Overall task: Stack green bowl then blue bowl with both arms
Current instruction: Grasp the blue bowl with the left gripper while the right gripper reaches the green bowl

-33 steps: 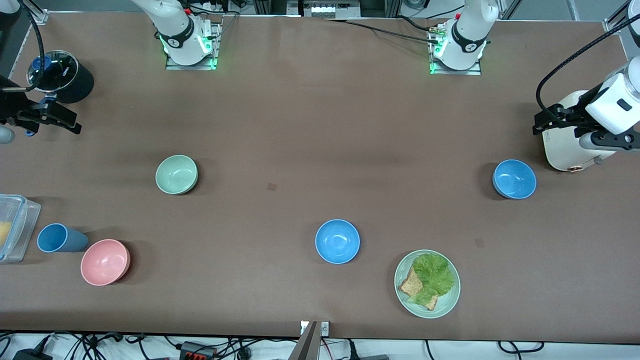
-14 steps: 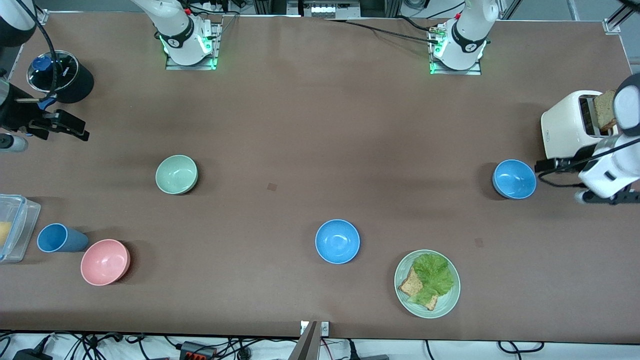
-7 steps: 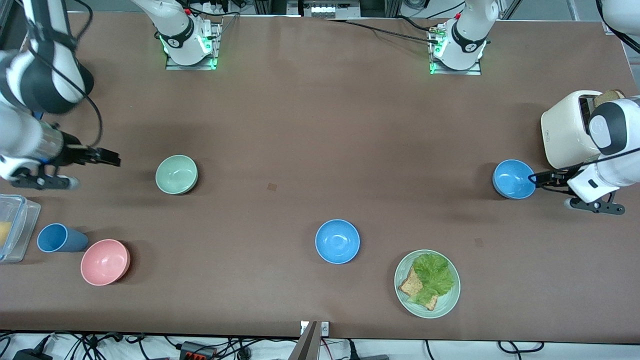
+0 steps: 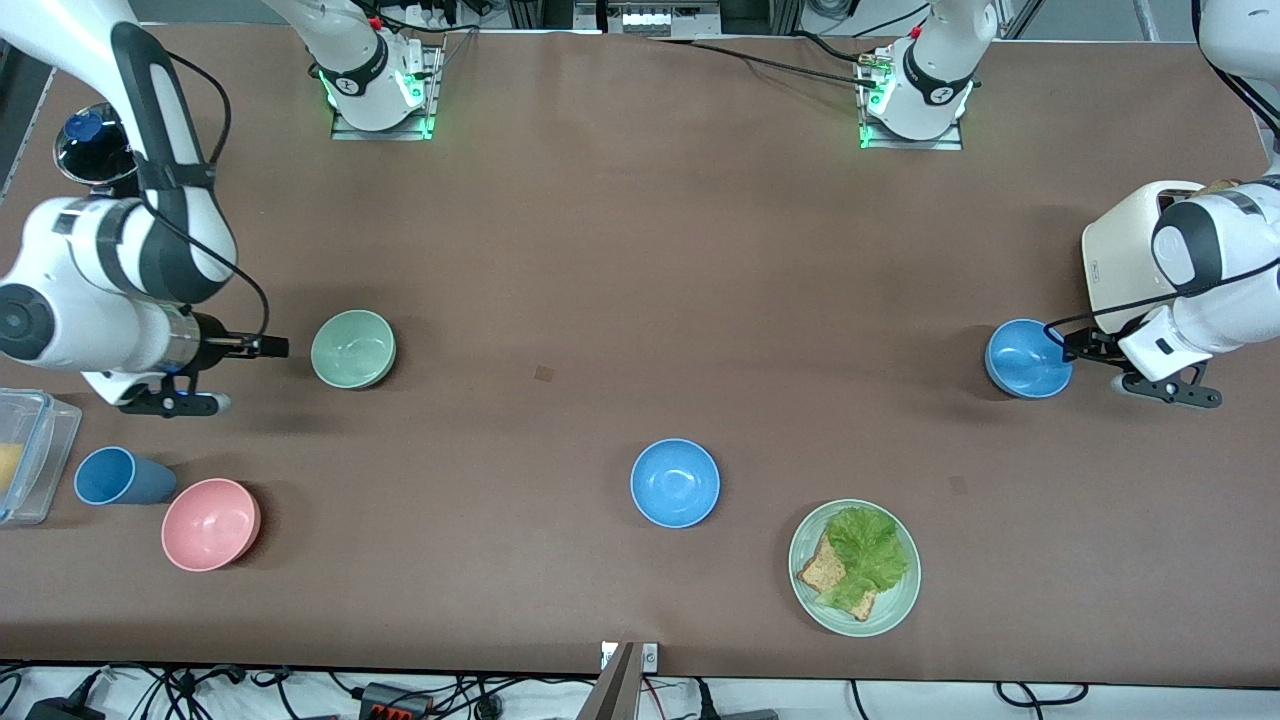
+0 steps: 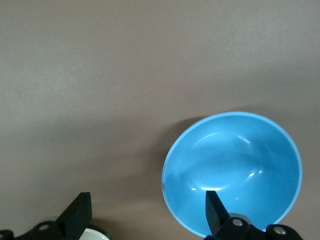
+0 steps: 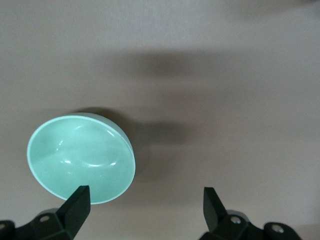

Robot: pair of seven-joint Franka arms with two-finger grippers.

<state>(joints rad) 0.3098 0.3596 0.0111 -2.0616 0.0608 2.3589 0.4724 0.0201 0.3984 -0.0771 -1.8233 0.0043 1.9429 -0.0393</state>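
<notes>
My right gripper grabs the green bowl by its rim point(image 4: 391, 356) point(image 6: 118, 194) next, for stacking.
The green bowl point(image 4: 353, 348) stands upright on the brown table toward the right arm's end. My right gripper point(image 4: 268, 347) is open and empty, low beside this bowl with a small gap. In the right wrist view the green bowl point(image 6: 81, 158) lies off to one side of the open right gripper point(image 6: 145, 206). A blue bowl point(image 4: 1028, 358) stands toward the left arm's end. My left gripper point(image 4: 1070, 345) is open and empty at its rim. In the left wrist view one fingertip point(image 5: 213, 206) overlaps the blue bowl point(image 5: 235, 167). A second blue bowl point(image 4: 675, 483) stands mid-table, nearer the front camera.
A white toaster point(image 4: 1120, 262) stands just past the left gripper. A pale-green plate point(image 4: 806, 590) holds toast and lettuce. A pink bowl point(image 4: 210, 523), a blue cup point(image 4: 118, 476) and a clear container point(image 4: 28, 452) stand near the right arm's end.
Both arms have swung in from the table's ends and come down: the right gripper toward the green bowl, the left gripper from the toaster to the blue bowl's rim. The bowls have not moved.
</notes>
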